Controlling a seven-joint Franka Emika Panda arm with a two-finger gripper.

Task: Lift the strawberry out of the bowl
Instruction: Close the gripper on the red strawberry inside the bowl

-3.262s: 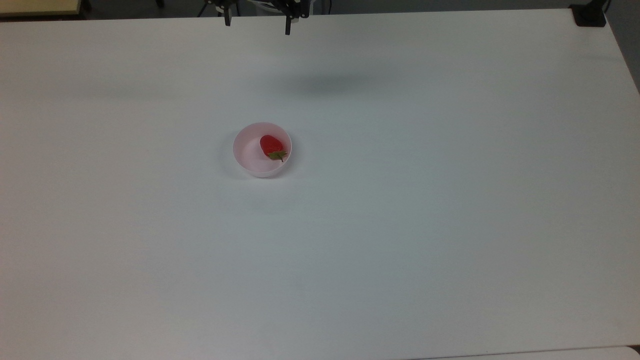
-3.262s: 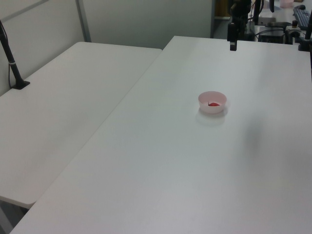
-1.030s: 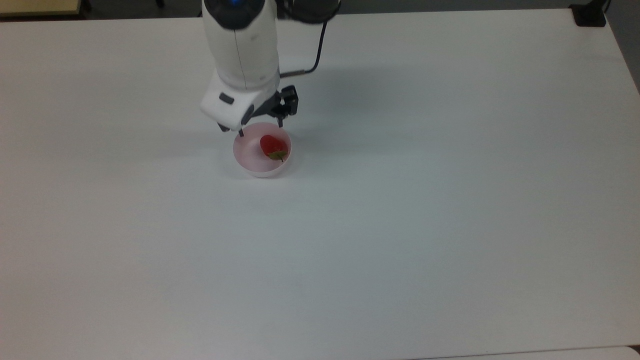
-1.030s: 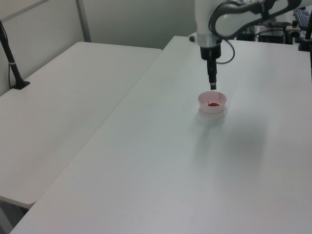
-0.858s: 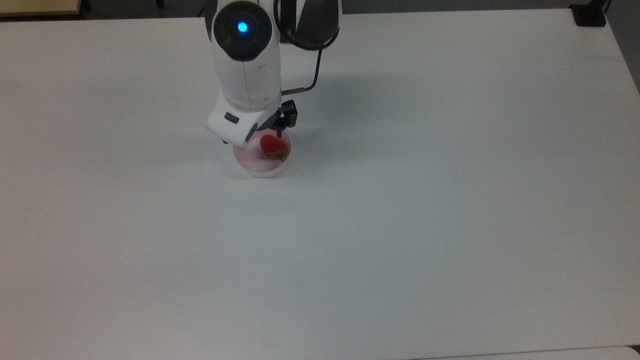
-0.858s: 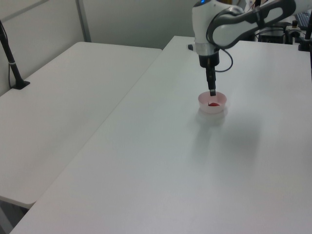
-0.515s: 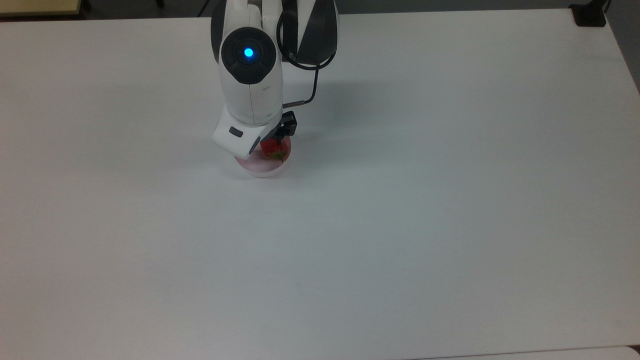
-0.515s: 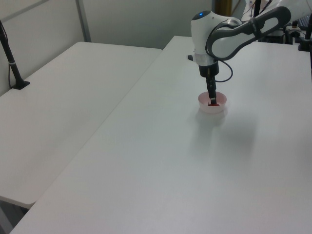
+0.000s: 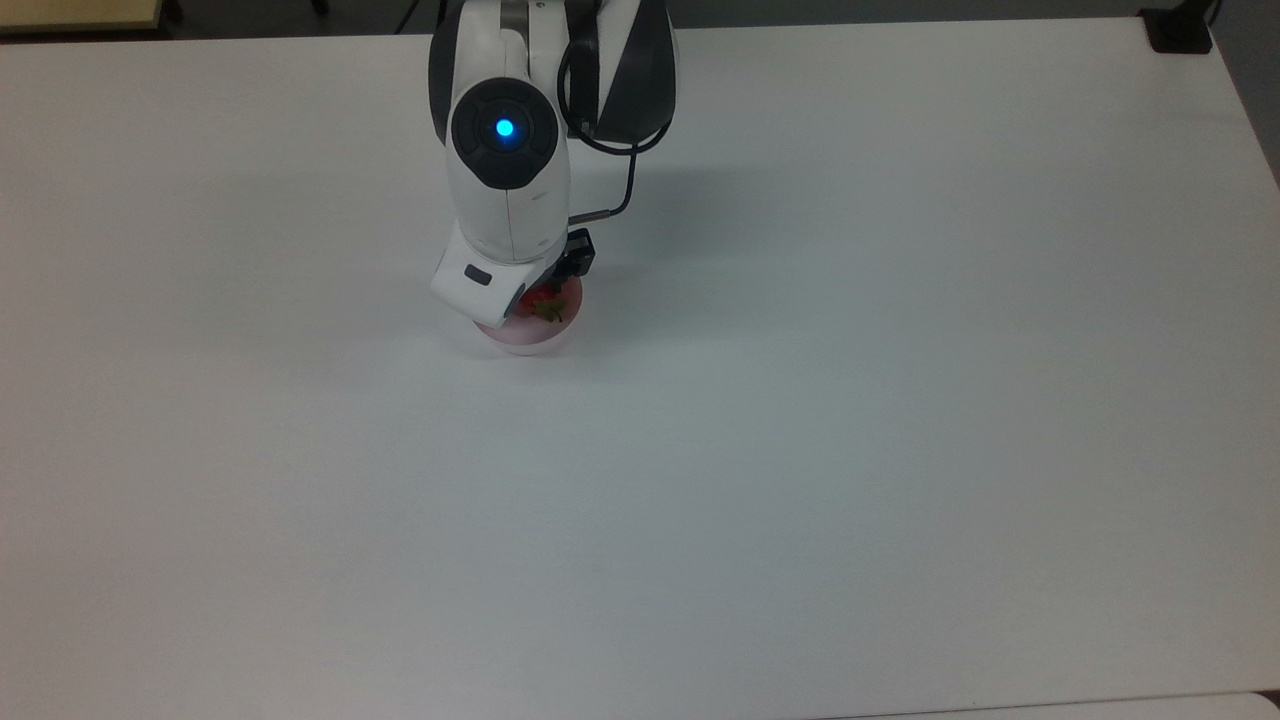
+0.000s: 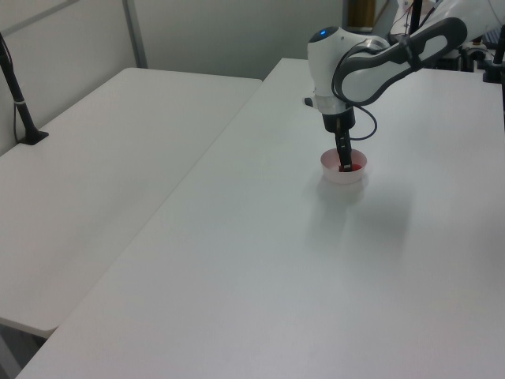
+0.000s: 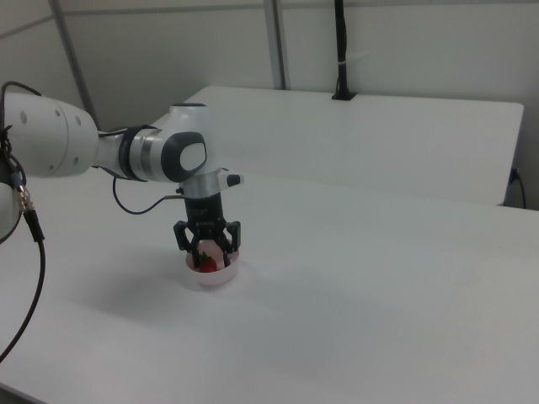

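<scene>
The strawberry (image 10: 356, 166) needs to be lifted out of the pink bowl (image 10: 344, 176) next, so my gripper needs to pick it up by its green leafy top.
A small pale pink bowl (image 9: 532, 342) (image 10: 344, 176) (image 11: 212, 276) stands on the white table, left of middle in the top view. The red strawberry (image 9: 545, 303) (image 11: 206, 263) lies inside it, partly covered by the arm's white hand (image 9: 480, 285) in the top view. My gripper (image 11: 208, 255) (image 10: 345, 163) points straight down into the bowl. It is open, with one finger on each side of the strawberry. Whether the fingers touch the fruit cannot be told.
The white table (image 9: 800, 450) stretches wide around the bowl. A black clamp (image 9: 1180, 30) sits at its corner at the top view's upper right. A second white table (image 10: 102, 174) with a black post (image 10: 16, 87) adjoins at the left view's left. A black cable (image 9: 625, 185) hangs by the wrist.
The arm came down from high above to the bowl. Over the last second the open fingers sank from above the rim down around the strawberry.
</scene>
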